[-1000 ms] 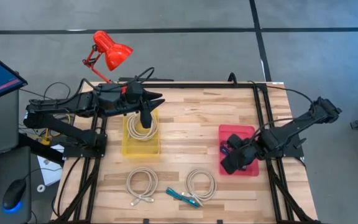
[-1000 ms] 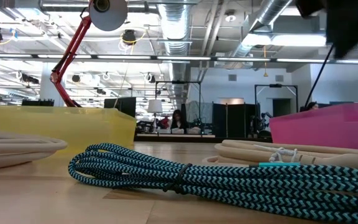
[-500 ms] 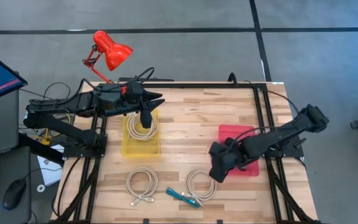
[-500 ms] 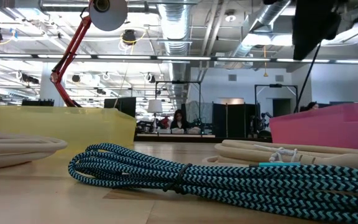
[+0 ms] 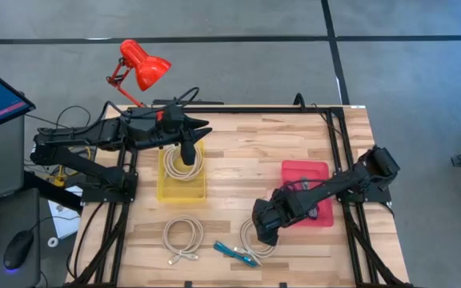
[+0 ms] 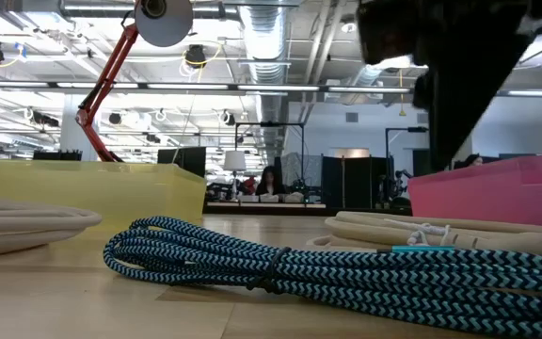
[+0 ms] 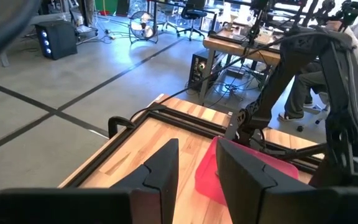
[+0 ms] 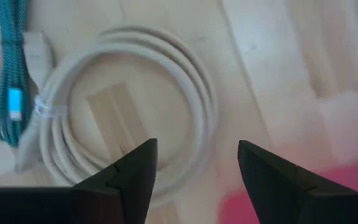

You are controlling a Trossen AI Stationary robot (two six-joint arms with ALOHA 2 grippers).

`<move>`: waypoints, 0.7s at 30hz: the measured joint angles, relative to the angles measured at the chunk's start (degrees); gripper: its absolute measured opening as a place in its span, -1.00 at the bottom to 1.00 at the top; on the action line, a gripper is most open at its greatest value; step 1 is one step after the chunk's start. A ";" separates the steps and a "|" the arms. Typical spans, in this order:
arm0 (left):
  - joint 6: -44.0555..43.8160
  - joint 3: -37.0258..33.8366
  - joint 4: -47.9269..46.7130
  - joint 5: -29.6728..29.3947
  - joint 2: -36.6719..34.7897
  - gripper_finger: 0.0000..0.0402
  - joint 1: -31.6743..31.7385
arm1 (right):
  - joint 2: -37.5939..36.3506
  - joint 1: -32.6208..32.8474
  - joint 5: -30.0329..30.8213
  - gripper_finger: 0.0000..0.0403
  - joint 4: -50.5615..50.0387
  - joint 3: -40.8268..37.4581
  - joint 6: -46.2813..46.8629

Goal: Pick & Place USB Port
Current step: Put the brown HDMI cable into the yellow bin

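Observation:
My right gripper grips the white cable's looped parts next, to move the cable to the yellow bin [image 5: 181, 190].
A white cable coil [image 5: 258, 238] lies flat on the wooden table near its front edge. My right gripper [image 5: 262, 232] hangs just above it, pointing down, open. In the right wrist view the coil [image 8: 191, 81] shows between and beyond the two fingers [image 8: 135, 171], which touch nothing. A teal braided cable [image 5: 234, 254] lies just left of that coil, and another white coil [image 5: 182, 238] lies further left. A third white coil [image 5: 181, 166] rests in the yellow bin [image 5: 181, 190]. My left gripper [image 5: 202, 128] waits above that bin, pointing level, with a narrow empty gap between its fingers [image 7: 163, 168].
A pink bin [image 5: 306, 192] stands right of my right gripper, with the right arm reaching across it. A red desk lamp [image 5: 138, 68] stands at the far left corner. Black frame rails run along the table's left, right and far sides. Bare wood lies between the two bins.
My right gripper has left the pink bin and moved toward the table's left and near edges while sinking. It has rolled about its own axis and now hangs over the right-hand white coil. The cables have not moved.

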 joint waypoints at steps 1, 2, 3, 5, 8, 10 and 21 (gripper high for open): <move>0.00 0.00 -0.12 0.00 0.00 -0.47 0.01 | 0.90 -0.02 -0.41 0.06 1.36 0.02 0.00; 0.00 0.00 -0.18 0.02 0.00 -0.47 0.00 | 1.72 -0.04 -1.05 0.06 2.05 0.02 0.00; 0.00 0.00 -0.18 0.02 0.00 -0.47 0.01 | 2.44 -0.04 -1.41 0.05 2.29 -0.01 0.00; 0.00 0.00 -0.18 0.00 0.00 -0.47 0.02 | 3.73 -0.04 -1.76 0.04 3.80 -0.01 0.00; 0.00 0.00 -0.20 0.01 0.00 -0.47 0.01 | 5.69 -0.04 -1.87 0.03 3.95 0.00 0.02; 0.00 0.00 -0.20 0.01 0.00 -0.47 0.00 | 6.80 -0.09 -1.61 0.03 3.85 0.00 0.45; 0.01 0.00 -0.64 0.02 0.00 -0.47 0.00 | 11.86 -1.24 -0.89 0.02 4.06 0.24 1.03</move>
